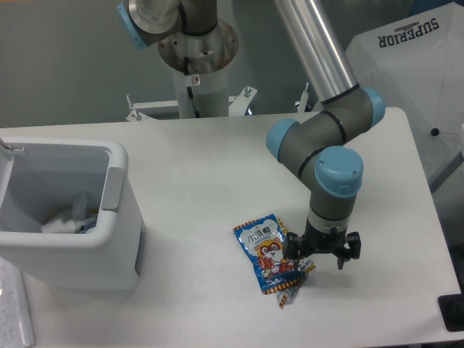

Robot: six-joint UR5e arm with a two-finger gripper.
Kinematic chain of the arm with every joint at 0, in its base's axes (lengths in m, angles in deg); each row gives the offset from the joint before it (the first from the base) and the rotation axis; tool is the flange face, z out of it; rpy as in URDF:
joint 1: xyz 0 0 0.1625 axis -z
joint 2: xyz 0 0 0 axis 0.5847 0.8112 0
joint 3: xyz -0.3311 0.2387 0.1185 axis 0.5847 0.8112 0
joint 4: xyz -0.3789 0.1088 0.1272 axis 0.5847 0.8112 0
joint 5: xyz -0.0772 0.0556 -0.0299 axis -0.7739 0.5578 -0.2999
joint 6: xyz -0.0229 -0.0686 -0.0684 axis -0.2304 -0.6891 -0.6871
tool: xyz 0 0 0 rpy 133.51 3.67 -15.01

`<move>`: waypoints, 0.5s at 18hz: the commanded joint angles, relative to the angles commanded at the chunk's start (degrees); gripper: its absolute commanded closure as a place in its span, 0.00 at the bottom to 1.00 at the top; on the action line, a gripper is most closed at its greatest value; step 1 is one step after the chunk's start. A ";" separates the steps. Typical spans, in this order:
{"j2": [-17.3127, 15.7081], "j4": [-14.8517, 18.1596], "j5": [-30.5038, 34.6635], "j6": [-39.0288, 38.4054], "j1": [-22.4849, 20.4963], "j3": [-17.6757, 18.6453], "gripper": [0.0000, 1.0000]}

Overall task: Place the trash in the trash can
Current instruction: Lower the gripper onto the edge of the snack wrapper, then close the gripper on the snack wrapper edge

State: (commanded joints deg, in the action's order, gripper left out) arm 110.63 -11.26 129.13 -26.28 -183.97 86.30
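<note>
I will next drop the snack packet into the white trash can, so I will grab it by the edge nearest my gripper.
The blue snack packet (270,255) with a cartoon animal lies flat on the white table near its front edge. My gripper (321,252) is open and hangs low over the packet's right edge, with its left finger at the packet's yellow-red border and its right finger over bare table. The white trash can (109,225) stands at the left. Inside it lies a clear crushed bottle (72,215), partly hidden by the can's wall.
The arm's base column (196,65) rises at the back centre. A white sheet (406,65) printed SUPERIOR hangs at the back right. A black object (453,310) sits at the table's front right corner.
</note>
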 joint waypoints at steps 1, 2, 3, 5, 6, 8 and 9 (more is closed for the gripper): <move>0.53 -0.27 0.09 0.00 0.09 0.00 0.00; 0.70 -0.44 0.09 0.00 0.09 0.00 0.00; 0.71 -0.53 0.09 0.00 0.09 0.00 0.00; 1.14 -0.62 0.26 0.00 0.26 0.17 0.00; 1.06 -0.62 0.26 0.00 0.35 0.52 0.00; 1.15 -0.62 0.35 0.00 0.53 0.70 0.00; 1.15 -0.62 0.35 0.00 0.53 0.79 0.00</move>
State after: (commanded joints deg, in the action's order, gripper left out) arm 111.78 -11.88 129.48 -26.28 -183.44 87.09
